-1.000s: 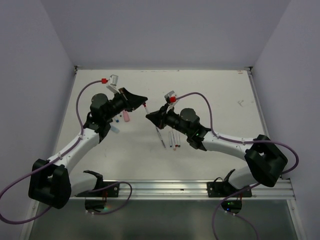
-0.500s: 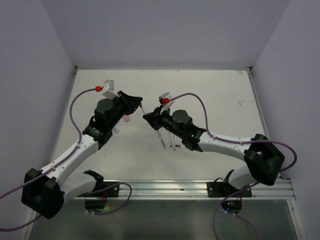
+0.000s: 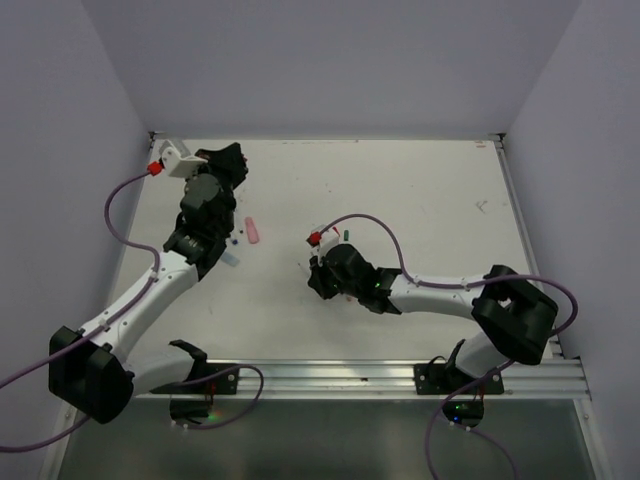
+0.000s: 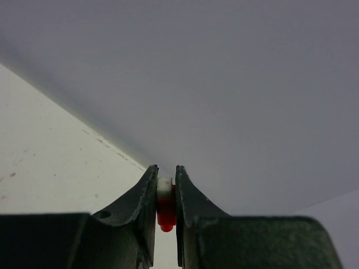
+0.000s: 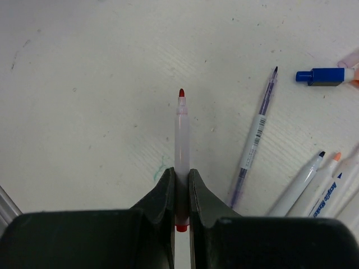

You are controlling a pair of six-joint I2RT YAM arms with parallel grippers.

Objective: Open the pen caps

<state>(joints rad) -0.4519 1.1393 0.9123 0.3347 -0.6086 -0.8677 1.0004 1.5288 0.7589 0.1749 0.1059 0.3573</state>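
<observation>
The pen would drop short if my right gripper opened now, as empty table separates it from the purple pen, so my gripper needs to move about 5 cm to the right and about 5 cm down before it lets go at the row.
In the left wrist view my left gripper (image 4: 166, 171) is shut on a small red pen cap (image 4: 165, 208) with a white end, held up in the air and facing the back wall. In the top view this gripper (image 3: 228, 158) is raised over the table's back left. My right gripper (image 5: 181, 171) is shut on a slim pale pen barrel (image 5: 181, 137). Its bare red tip (image 5: 181, 92) points away, low over the table. In the top view the right gripper (image 3: 314, 282) is down near the table's middle.
Several uncapped pens lie to the right of the held pen: a purple one (image 5: 257, 137) and others (image 5: 305, 182). A blue cap piece (image 5: 321, 75) lies beyond them. A pink highlighter (image 3: 253, 231) and small loose caps (image 3: 232, 241) lie below the left gripper.
The two grippers met over mid-table, then pulled apart. The left swung up and back-left with the red cap. The right dropped toward the table with the pen.
</observation>
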